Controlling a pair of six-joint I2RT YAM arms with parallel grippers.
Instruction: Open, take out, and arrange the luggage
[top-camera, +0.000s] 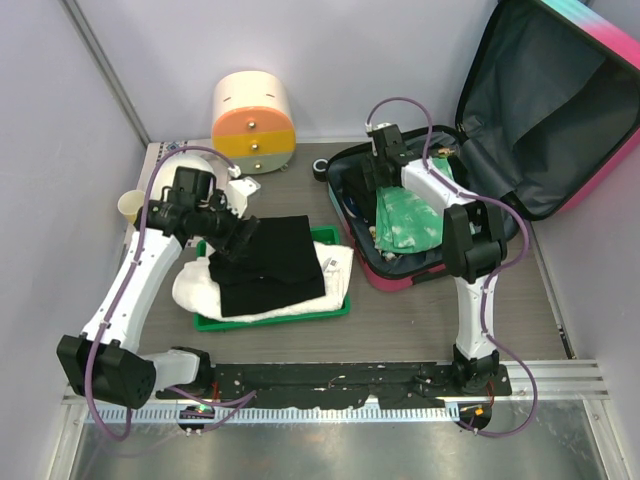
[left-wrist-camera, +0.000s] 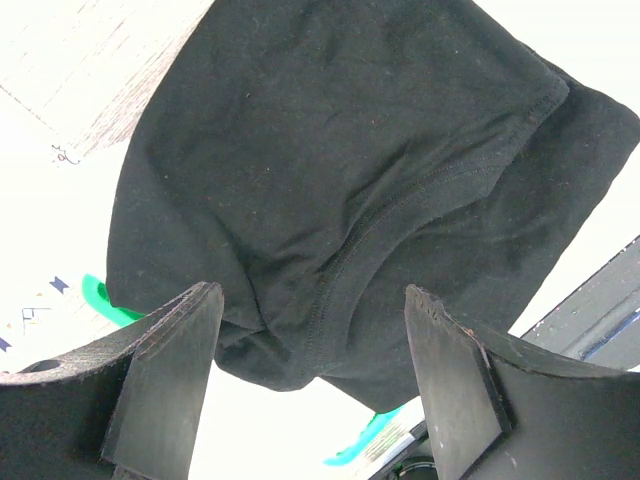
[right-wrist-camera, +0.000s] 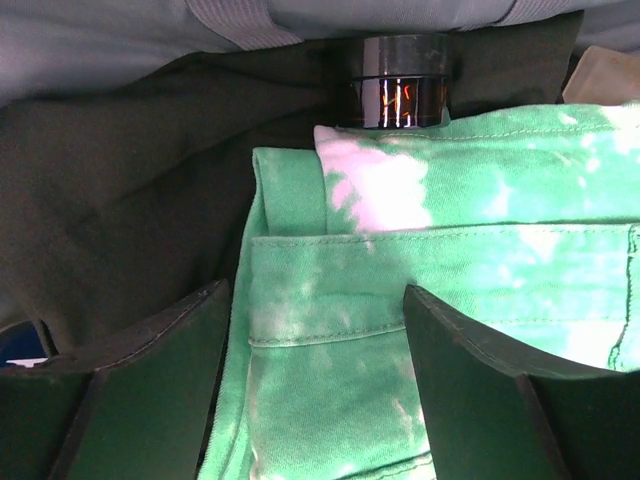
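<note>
My right gripper should next pinch the green garment by its folded side edge (top-camera: 381, 222) beside the dark cloth to take it out. Then I arrange it still folded.
The luggage (top-camera: 600, 180) lies open at the right of the table, its dark-lined lid (top-camera: 545, 110) leaning back on the wall. A green tie-dye garment (top-camera: 405, 222) lies in its base. My right gripper (top-camera: 370, 190) reaches into the base and stands open, its fingers straddling the green garment (right-wrist-camera: 400, 300) without closing on it; in the right wrist view the gripper (right-wrist-camera: 316, 288) faces a dark jar (right-wrist-camera: 400, 85) beyond the cloth. My left gripper (top-camera: 240, 235) hovers open over a black garment (top-camera: 270, 265). In the left wrist view the gripper (left-wrist-camera: 312, 292) holds nothing, and the black garment (left-wrist-camera: 340, 170) lies beneath.
The black garment rests on white cloth (top-camera: 195, 290) in a green tray (top-camera: 340, 308) at centre left. A round cream-and-orange drawer box (top-camera: 252, 120) stands at the back, with a paper cup (top-camera: 130, 207) at the left edge. A black ring (top-camera: 320, 170) lies beside the suitcase.
</note>
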